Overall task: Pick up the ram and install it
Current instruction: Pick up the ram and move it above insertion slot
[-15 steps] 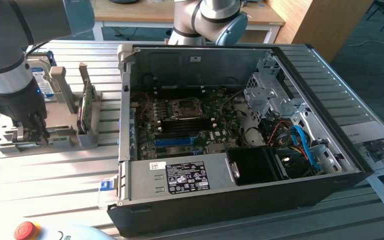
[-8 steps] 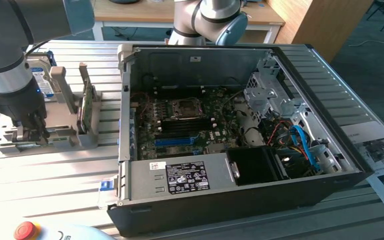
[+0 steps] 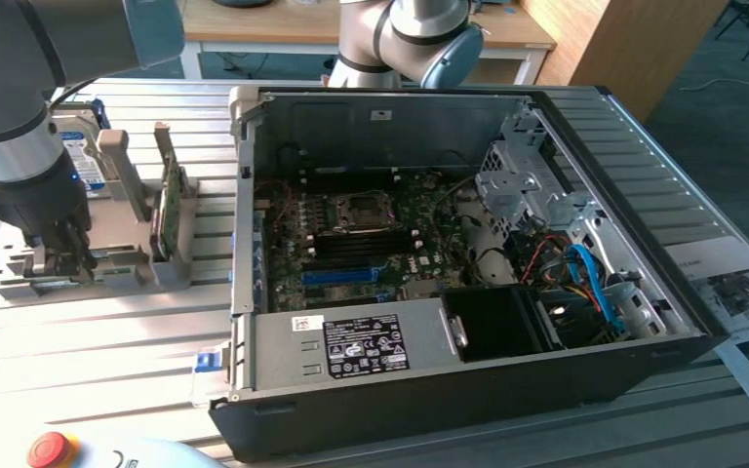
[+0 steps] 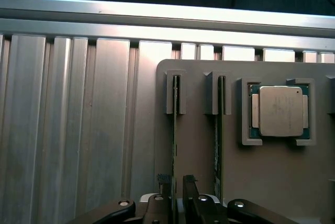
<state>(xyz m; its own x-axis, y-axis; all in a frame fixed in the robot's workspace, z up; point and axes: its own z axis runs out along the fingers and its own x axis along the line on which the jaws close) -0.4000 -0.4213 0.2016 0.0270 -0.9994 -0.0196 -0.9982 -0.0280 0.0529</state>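
Note:
I should next grab the stick by its exposed long edge [image 4: 174, 183] with my gripper, so I can install the ram on the motherboard.
The ram [image 4: 175, 130] is a thin green stick standing on edge in a slot of the grey holder [image 4: 199, 156]; a second ram stick [image 4: 218, 140] stands in the slot beside it. My gripper [image 4: 177, 195] is open and straddles the first stick, one finger [image 4: 163, 192] on each side with a gap to the board. In the exterior view my gripper [image 3: 56, 255] is down at the near end of the grey holder [image 3: 128, 273], on that view's left. The open computer case [image 3: 479, 370] lies to that view's right, its motherboard [image 3: 362, 234] exposed.
A processor chip [image 4: 280, 111] sits in a recess of the holder. Further back on the holder stand a wider green card [image 3: 167, 200] and a hard drive [image 3: 82, 156]. A red stop button [image 3: 52, 448] is at the front. Papers [image 3: 739, 292] lie at the right.

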